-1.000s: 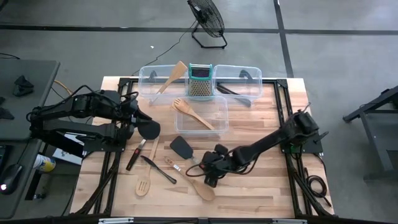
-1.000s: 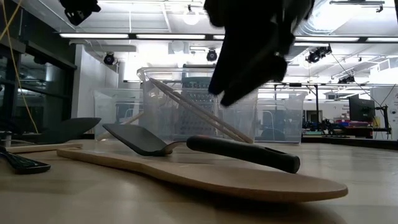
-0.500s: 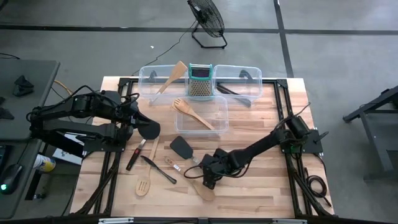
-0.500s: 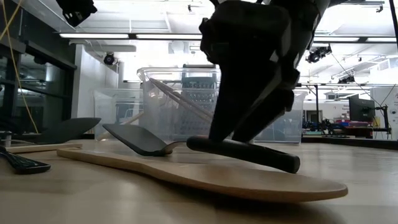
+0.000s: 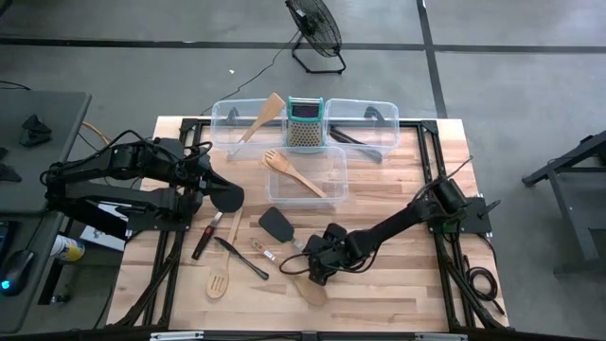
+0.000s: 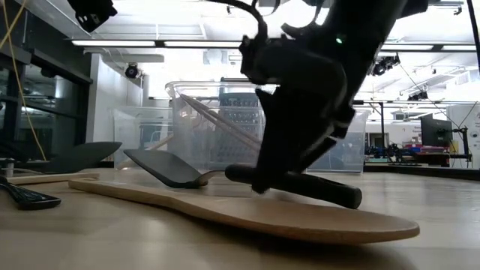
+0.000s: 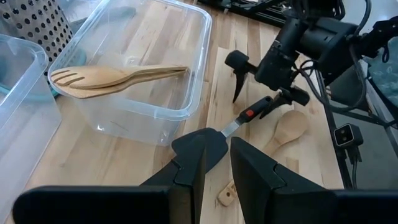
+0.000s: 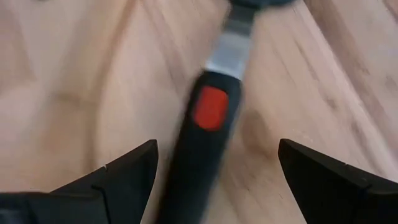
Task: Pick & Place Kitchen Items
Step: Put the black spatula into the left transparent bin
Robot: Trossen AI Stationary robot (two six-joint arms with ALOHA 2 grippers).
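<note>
My right fingers are around the turner's black handle (image 8: 198, 152), low over the table, so closing now would hold the turner.
A black turner lies on the table with its head (image 5: 276, 224) toward the far left and its handle, marked by a red button (image 8: 210, 107), under my right gripper (image 5: 317, 269). That gripper is open and low over the table. Its fingers (image 8: 121, 177) stand on either side of the handle (image 6: 319, 187) without plainly touching it. A light wooden spoon (image 5: 309, 286) lies just on the near side of it. My left gripper (image 7: 216, 177) waits at the table's left with a narrow gap between its fingers, beside a black round utensil head (image 5: 227, 196).
Three clear bins stand toward the far edge: one (image 5: 237, 128) with a wooden spatula (image 5: 265, 114) leaning in it, one (image 5: 371, 121) on the right, one (image 5: 331, 161) holding a wooden fork (image 7: 106, 76). A grater (image 5: 305, 123) stands between them. More utensils (image 5: 227, 256) lie near the left.
My right gripper has come down from well above the table onto the black turner's handle and now straddles it with its fingers apart. The turner and the wooden spoon have stayed where they were.
</note>
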